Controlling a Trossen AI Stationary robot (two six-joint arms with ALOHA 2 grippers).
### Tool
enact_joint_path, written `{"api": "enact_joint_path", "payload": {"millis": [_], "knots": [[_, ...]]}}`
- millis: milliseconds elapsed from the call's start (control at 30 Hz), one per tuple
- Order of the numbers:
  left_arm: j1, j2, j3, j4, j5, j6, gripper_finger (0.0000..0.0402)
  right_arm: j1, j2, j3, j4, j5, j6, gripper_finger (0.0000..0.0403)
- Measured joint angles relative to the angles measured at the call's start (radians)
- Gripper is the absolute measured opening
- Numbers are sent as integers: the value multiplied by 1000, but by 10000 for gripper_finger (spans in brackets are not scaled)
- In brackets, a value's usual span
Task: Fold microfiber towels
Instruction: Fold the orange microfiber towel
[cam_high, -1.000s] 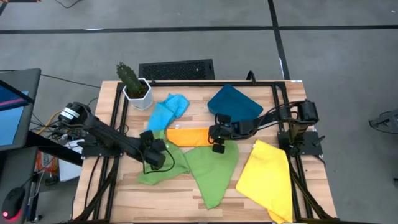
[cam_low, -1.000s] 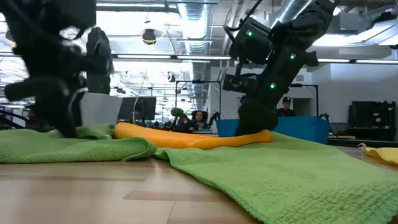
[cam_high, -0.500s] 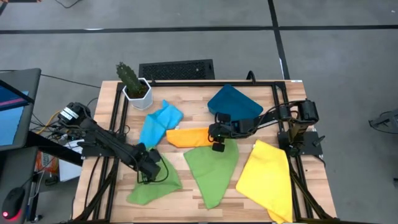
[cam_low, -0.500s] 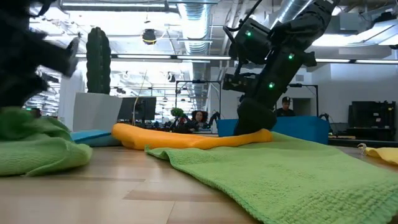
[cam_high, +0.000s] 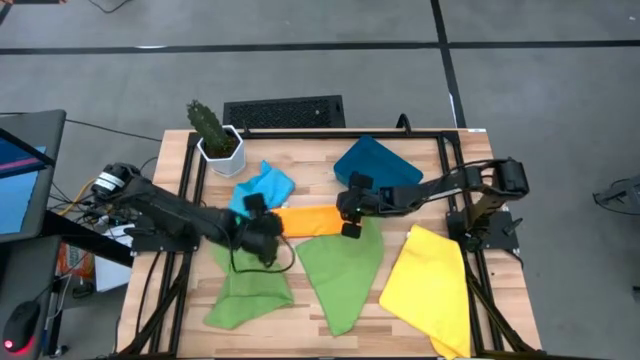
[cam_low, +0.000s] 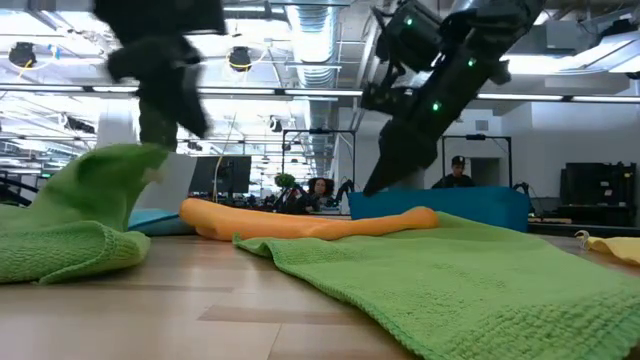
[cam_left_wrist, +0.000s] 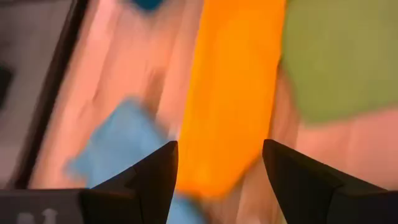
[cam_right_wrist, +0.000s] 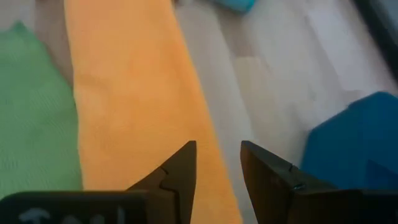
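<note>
I will next pick up the orange towel with my right gripper by its short end (cam_high: 334, 218) (cam_right_wrist: 214, 190), to fold the towel over along its length.
The orange towel (cam_high: 310, 220) lies as a long strip at mid-table. My left gripper (cam_left_wrist: 217, 149) hovers open and empty over its left end (cam_high: 265, 232). My right gripper (cam_right_wrist: 217, 149) hovers open and empty above its right end (cam_high: 350, 213). One green towel (cam_high: 248, 290) lies bunched at the near left, with a raised peak (cam_low: 115, 165) below the left arm. The second green towel (cam_high: 340, 270) lies spread, its far edge beside the orange strip. The light blue towel (cam_high: 262, 188) lies crumpled to the far left. The yellow towel (cam_high: 430, 290) lies at the near right.
A dark teal bin (cam_high: 378, 165) stands behind the right gripper. A potted cactus (cam_high: 215, 135) is at the far left corner. A black grille (cam_high: 285, 112) lies at the far edge. Black frame rails run along both table sides.
My left gripper has dragged the left green towel toward the near left corner, off the orange and the other green towel. It has then risen and come back to the orange towel's left end. My right gripper has lifted off the orange towel's right end.
</note>
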Motion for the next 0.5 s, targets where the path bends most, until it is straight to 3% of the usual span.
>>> {"api": "enact_joint_path", "payload": {"millis": [100,233,500], "knots": [[78,-3,-43,218,126,165,228,-1,-27,0,-27,-24,18,150],[172,0,-141,420,297,248,228,18,-32,-1,-55,-63,46,150],[291,16,-312,715,392,264,228,69,8,-2,-57,-84,40,150]]}}
